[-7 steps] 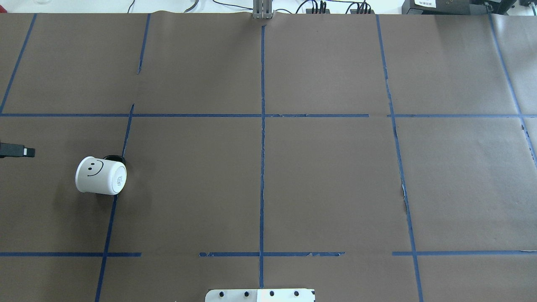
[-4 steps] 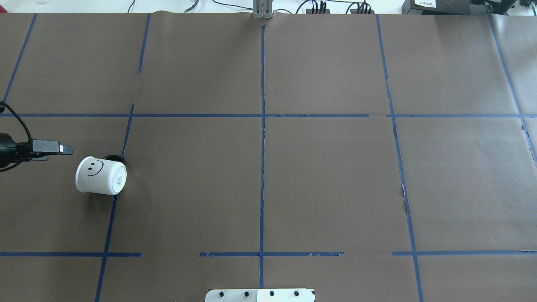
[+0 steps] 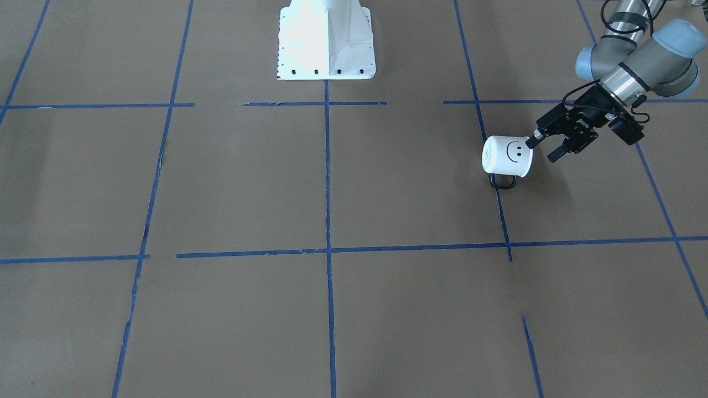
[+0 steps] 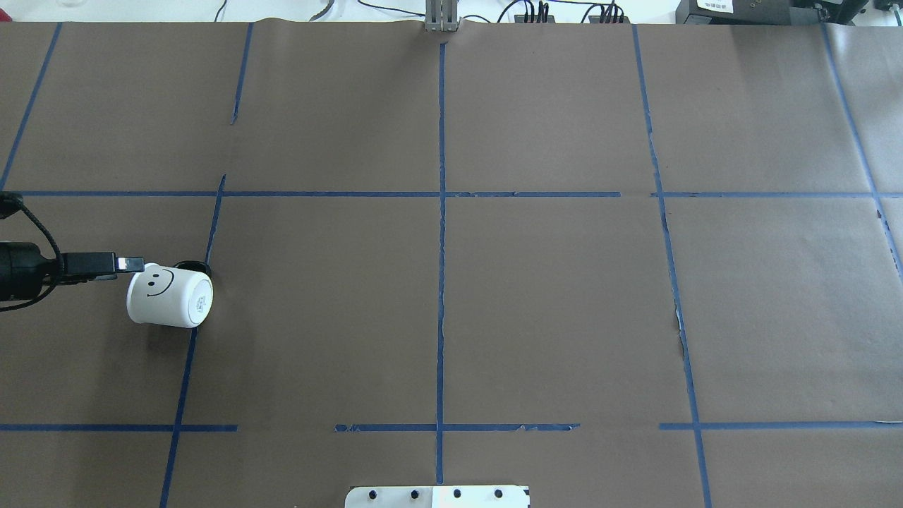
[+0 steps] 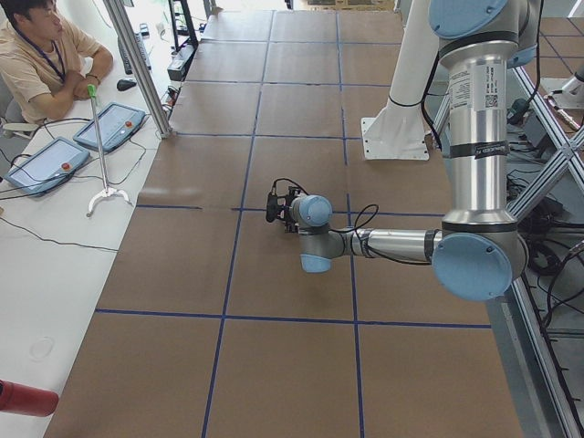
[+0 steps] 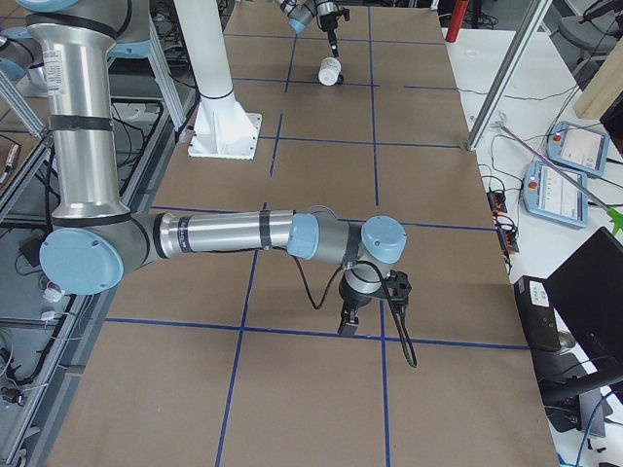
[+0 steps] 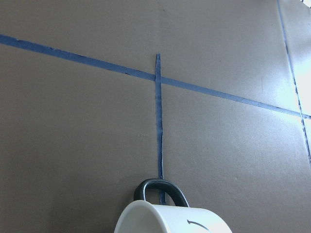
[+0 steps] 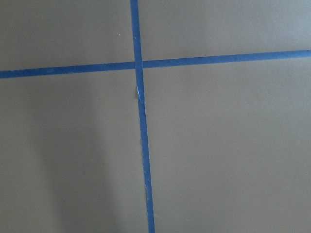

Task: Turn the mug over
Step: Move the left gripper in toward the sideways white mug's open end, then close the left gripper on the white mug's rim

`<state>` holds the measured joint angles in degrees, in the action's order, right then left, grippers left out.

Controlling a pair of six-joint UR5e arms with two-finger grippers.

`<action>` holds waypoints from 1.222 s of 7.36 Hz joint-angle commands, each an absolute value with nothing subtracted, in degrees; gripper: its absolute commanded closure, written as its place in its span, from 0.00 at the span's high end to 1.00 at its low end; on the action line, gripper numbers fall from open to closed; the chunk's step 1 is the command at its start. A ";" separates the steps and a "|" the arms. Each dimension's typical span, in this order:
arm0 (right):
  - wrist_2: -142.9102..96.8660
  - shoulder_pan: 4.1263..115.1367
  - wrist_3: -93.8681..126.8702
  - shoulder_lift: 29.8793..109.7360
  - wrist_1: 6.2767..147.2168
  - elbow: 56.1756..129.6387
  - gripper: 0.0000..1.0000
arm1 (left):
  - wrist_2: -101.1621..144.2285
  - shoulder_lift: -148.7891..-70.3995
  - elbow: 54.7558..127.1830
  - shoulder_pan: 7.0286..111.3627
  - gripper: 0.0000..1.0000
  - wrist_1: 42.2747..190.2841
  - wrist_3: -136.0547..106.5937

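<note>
I should next grab the mug by its rim (image 3: 529,161) with my left gripper, to flip it upright onto the white mug's base (image 3: 488,155).
The white mug (image 4: 169,296) lies on its side on the brown paper at the table's left, smiley face up. Its base points toward the table's middle and its black handle (image 3: 502,181) lies flat on the far side. It also shows in the front view (image 3: 508,156) and at the bottom of the left wrist view (image 7: 170,218). My left gripper (image 3: 543,149) is open and empty at the mug's open end. One fingertip (image 4: 134,264) is right at the rim. My right gripper (image 6: 348,321) shows only in the right side view, and I cannot tell whether it is open or shut.
Blue tape lines (image 4: 441,212) divide the brown paper into squares. The robot's white base plate (image 3: 326,38) stands at the near middle edge. An operator (image 5: 46,55) sits at a side table with tablets beyond the far edge.
My left gripper has moved right, from the view's left edge up to the mug's open end. The mug has not moved.
</note>
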<state>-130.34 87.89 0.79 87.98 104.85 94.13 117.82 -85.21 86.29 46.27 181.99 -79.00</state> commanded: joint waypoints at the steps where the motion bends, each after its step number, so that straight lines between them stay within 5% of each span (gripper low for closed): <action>1: -130.34 87.89 0.79 87.98 104.85 94.13 1.00 | 116.72 -87.44 80.80 44.48 1.00 192.51 -80.32; 6: -130.34 87.89 0.79 87.98 104.85 94.04 1.00 | 116.81 -95.53 67.78 41.06 1.00 213.88 -94.19; 7: -130.34 87.89 0.79 87.98 104.85 94.13 1.00 | 116.81 -95.71 67.42 40.52 0.87 215.58 -95.18; 9: -130.34 87.89 0.79 87.98 104.85 94.13 1.00 | 117.77 -97.37 67.33 40.25 0.00 216.04 -100.69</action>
<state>-130.34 87.89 0.79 87.98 104.85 94.08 117.23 -96.05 67.53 40.52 215.47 -97.02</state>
